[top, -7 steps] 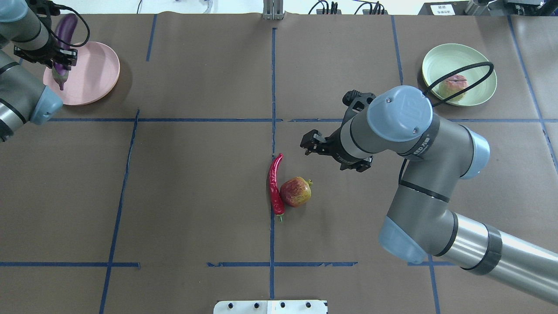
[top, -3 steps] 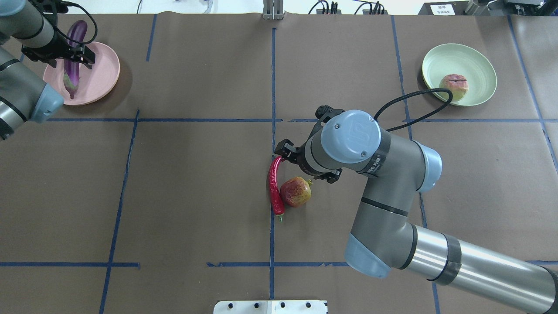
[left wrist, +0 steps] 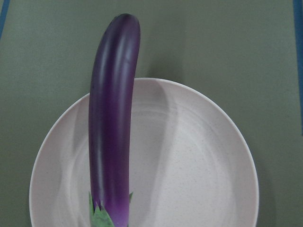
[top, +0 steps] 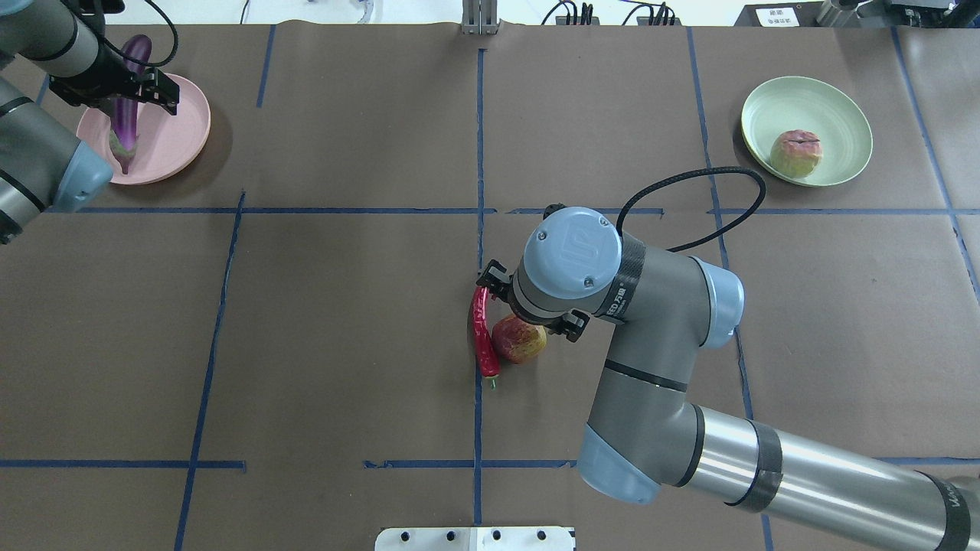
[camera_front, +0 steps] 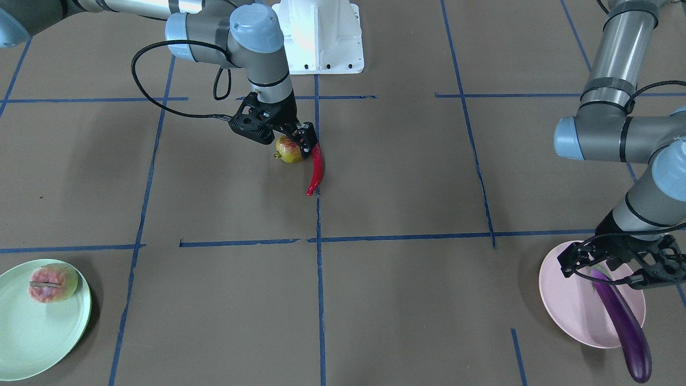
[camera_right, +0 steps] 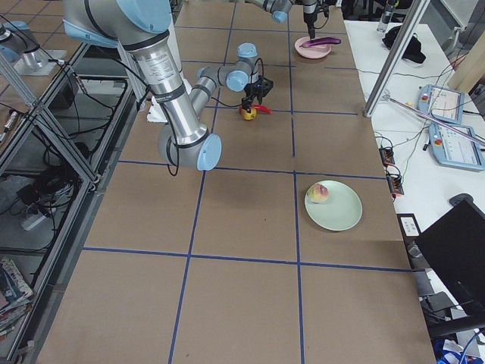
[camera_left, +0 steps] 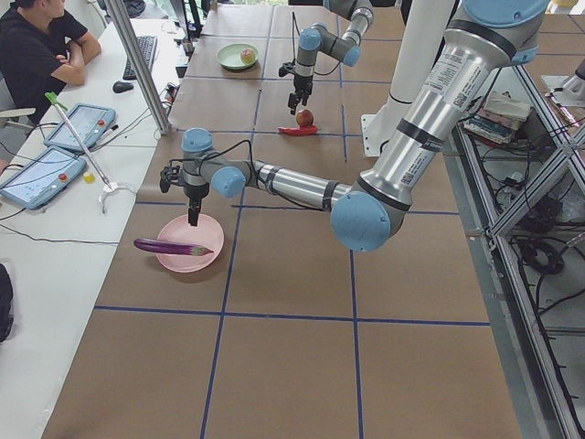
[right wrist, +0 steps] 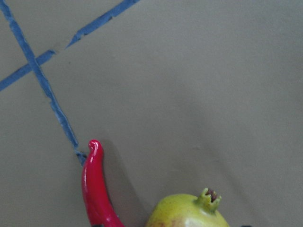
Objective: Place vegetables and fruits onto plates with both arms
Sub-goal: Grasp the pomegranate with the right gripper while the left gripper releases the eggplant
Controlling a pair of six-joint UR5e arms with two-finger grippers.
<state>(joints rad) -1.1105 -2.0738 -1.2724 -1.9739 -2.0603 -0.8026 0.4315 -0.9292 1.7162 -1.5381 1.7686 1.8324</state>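
Next, my right gripper grabs the red and yellow-green fruit by its round body [right wrist: 182, 216], so its top [right wrist: 209, 199] stays free on the way to a plate.
The purple eggplant [top: 126, 115] lies on the pink plate [top: 180, 130], its rounded end overhanging the rim [camera_front: 624, 321]. My left gripper [camera_front: 611, 268] hovers just above its stem end and looks open; the left wrist view shows the eggplant [left wrist: 111, 123] free on the plate [left wrist: 199, 161]. My right gripper [camera_front: 293, 145] is open, low over the red and yellow-green fruit [top: 524, 344]. The red chili [top: 482, 337] lies against that fruit's side. The right wrist view shows both [right wrist: 189, 213], [right wrist: 94, 189]. The pinkish fruit [top: 796, 153] sits on the mint plate [top: 834, 107].
The brown paper table cover is marked with blue tape lines. The white base block [camera_front: 321, 37] stands at the robot's edge of the table. A cable [top: 689, 184] loops off the right wrist. An operator and tablets are beyond the table's far edge, opposite the white base block.
My right arm swung left and down over the fruit and chili. My left gripper shifted slightly over the pink plate, where the eggplant now lies flat.
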